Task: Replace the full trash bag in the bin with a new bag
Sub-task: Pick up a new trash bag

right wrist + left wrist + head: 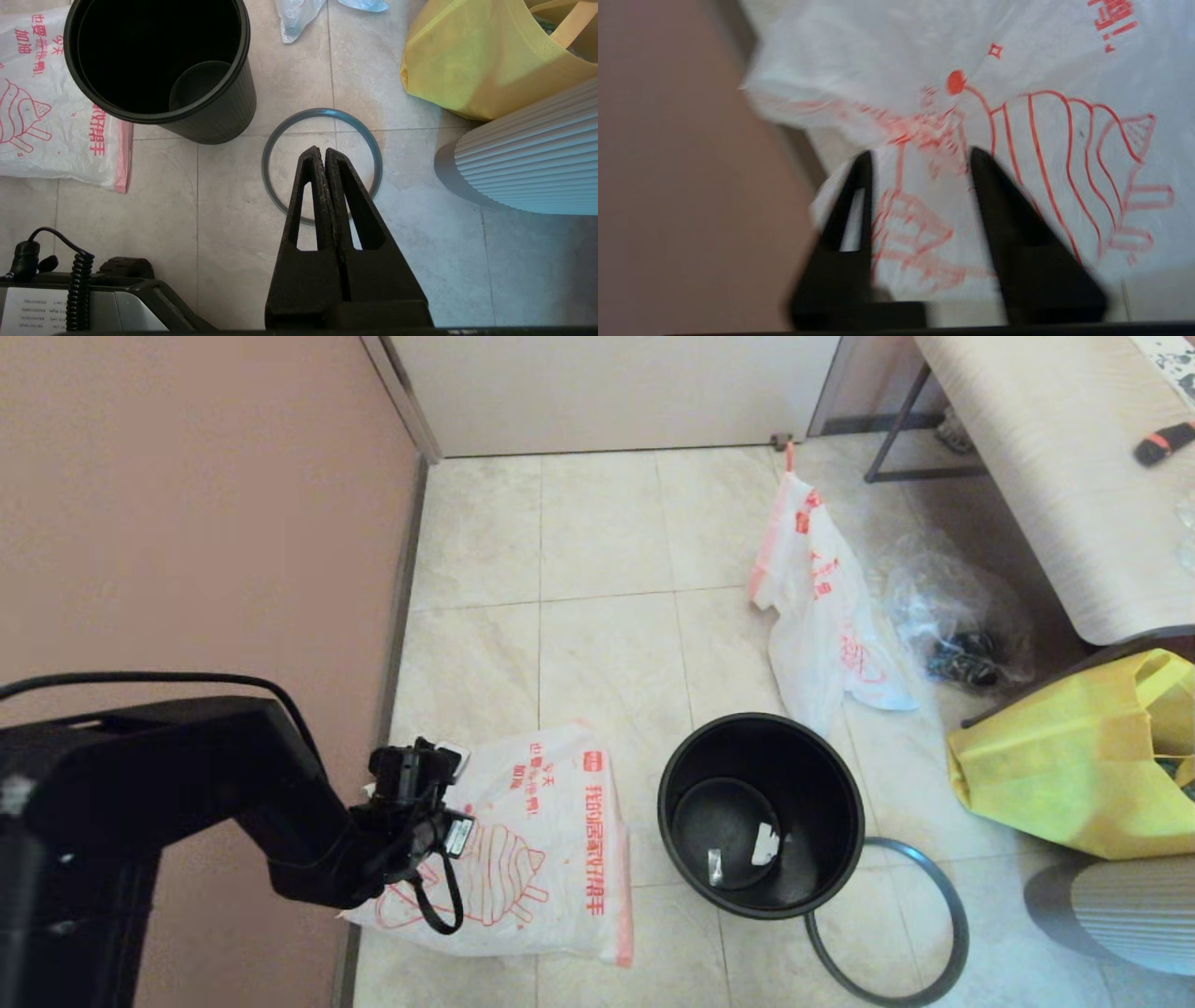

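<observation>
The new bag (1041, 84) has wrinkles that stand up at its crumpled corner (928, 131) while its printed side lies flat on the tiles, so the left gripper needs to grip the bag there next.
The new bag (551, 831) lies flat on the floor tiles by the wall, its orange-red animal drawing and column of characters facing up. My left gripper (922, 156) hangs open just over the bag's (1041, 84) crumpled corner, one finger on each side of the wrinkles. The black bin (761, 812) stands unlined to the right of it, with small white scraps at its bottom. Its grey hoop (934, 933) lies on the floor against it. The full trash bag (822, 607) sits farther back. My right gripper (322, 151) is shut on nothing above the hoop (275, 140).
A clear plastic bag (962, 616) lies beside the full bag, under a pale bench (1046, 457). A yellow fabric tote (1074, 765) and a white ribbed object (1120, 915) stand right of the bin. The pink wall (187, 523) runs close along my left arm.
</observation>
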